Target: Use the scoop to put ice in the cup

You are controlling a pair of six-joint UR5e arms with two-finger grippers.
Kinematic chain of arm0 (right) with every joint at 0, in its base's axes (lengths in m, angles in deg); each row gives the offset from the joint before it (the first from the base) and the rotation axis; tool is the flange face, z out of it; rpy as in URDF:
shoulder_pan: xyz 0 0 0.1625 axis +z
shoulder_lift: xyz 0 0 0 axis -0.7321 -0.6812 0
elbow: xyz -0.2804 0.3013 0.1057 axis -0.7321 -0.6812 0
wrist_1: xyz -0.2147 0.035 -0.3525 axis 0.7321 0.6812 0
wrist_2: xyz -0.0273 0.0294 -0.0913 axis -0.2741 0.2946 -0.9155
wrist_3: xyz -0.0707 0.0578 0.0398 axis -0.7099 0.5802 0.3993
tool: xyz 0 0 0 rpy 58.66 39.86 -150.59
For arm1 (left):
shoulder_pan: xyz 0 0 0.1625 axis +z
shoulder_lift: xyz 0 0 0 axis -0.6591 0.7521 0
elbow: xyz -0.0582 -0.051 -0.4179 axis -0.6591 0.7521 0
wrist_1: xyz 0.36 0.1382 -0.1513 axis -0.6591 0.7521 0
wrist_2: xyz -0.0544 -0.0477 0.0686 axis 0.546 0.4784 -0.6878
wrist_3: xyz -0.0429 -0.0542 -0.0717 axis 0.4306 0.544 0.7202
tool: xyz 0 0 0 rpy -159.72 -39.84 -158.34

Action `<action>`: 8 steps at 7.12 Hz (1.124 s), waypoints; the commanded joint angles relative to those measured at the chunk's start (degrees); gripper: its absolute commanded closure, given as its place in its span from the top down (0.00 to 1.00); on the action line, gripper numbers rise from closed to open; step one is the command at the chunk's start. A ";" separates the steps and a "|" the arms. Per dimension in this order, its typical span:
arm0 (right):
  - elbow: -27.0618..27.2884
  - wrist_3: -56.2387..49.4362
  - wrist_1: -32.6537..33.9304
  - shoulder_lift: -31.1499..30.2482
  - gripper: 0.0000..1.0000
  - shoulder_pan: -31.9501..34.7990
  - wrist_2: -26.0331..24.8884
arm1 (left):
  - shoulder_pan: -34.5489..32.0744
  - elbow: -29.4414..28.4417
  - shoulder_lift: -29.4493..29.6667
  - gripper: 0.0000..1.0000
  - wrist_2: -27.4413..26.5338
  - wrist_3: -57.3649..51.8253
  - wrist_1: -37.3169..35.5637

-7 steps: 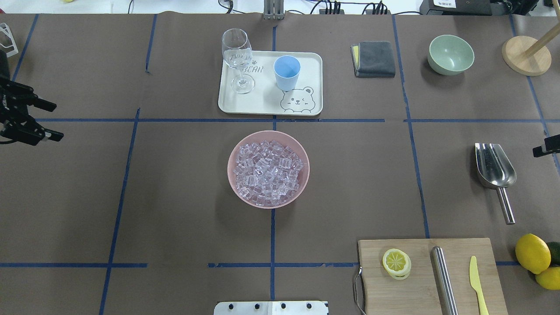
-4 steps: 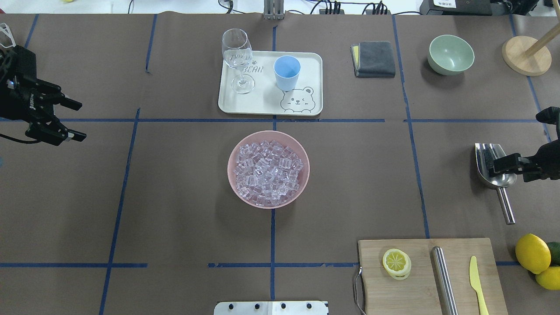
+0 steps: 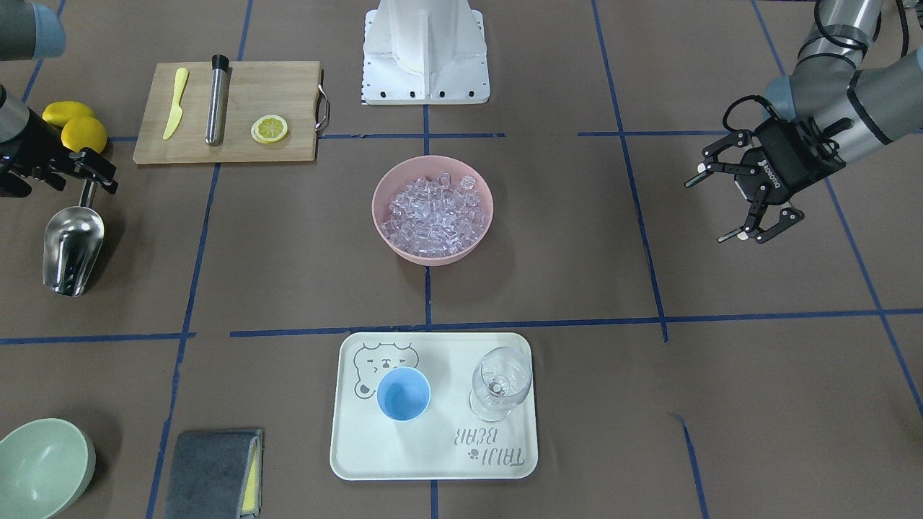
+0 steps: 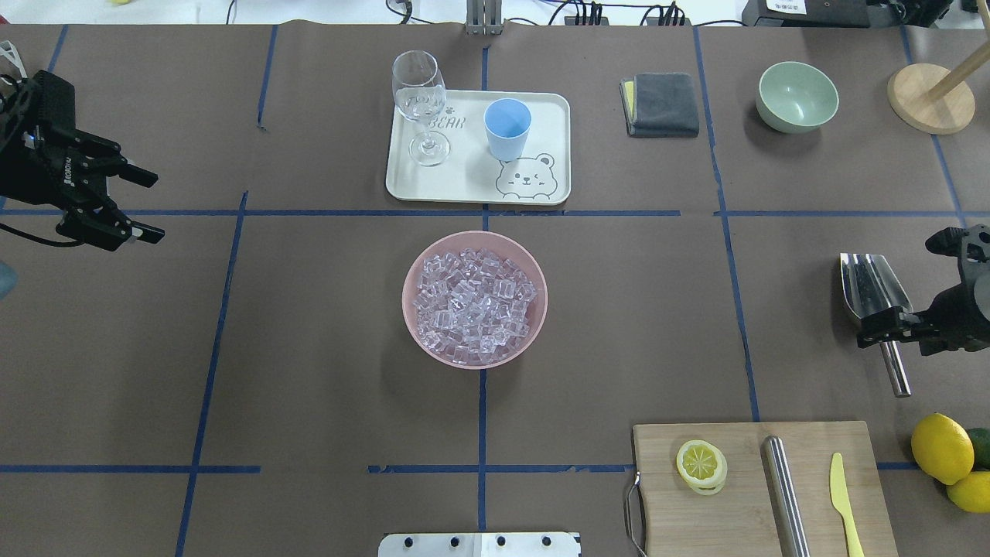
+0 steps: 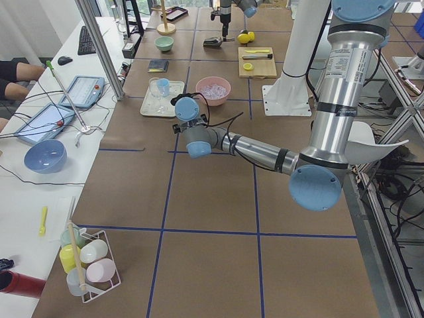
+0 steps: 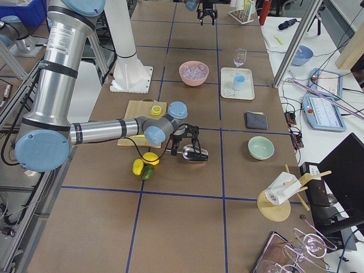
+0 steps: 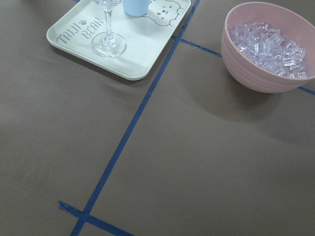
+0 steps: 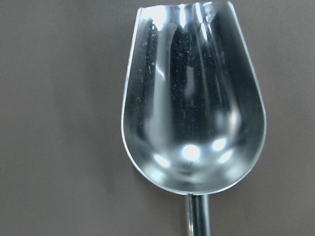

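My right gripper should next grab the steel scoop by its rod handle [image 3: 87,194], so that it can scoop ice into the cup [image 3: 403,393].
The ice [image 4: 474,302] fills a pink bowl [image 4: 410,298] at the table's middle, also in the front view [image 3: 431,209] and the left wrist view [image 7: 268,44]. The light-blue cup [image 4: 507,128] stands upright on a white tray [image 4: 472,186], empty in the front view [image 3: 403,393]. The steel scoop [image 4: 870,286] lies flat at the right, trough up [image 8: 192,108]. My right gripper [image 4: 897,329] hovers open over where trough meets handle, holding nothing [image 3: 61,180]. My left gripper [image 4: 143,205] is open and empty at the far left [image 3: 710,209].
A wine glass [image 4: 420,104] stands on the tray beside the cup. A grey cloth [image 4: 661,104], green bowl [image 4: 797,97] and wooden stand [image 4: 928,97] are back right. A cutting board [image 4: 742,495] with lemon slice, steel cylinder and yellow knife lies front right, lemons [image 4: 941,447] beside it.
My right gripper came in from the right edge and moved over the scoop toward its handle. My left gripper moved in from the left edge toward the table's middle.
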 commanded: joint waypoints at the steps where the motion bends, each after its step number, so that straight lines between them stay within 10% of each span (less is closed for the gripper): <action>1: -0.84 1.14 0.03 0.15 1.00 -2.97 -2.60 | 0.42 0.00 0.35 1.00 0.00 0.03 0.02; 5: -1.99 1.14 -0.14 0.51 0.87 -2.98 -1.65 | 0.51 -0.01 0.35 1.00 0.09 0.11 0.02; 8: -1.90 1.14 -0.49 0.51 0.44 -2.80 -1.47 | 0.51 0.26 0.44 1.00 0.09 0.11 0.11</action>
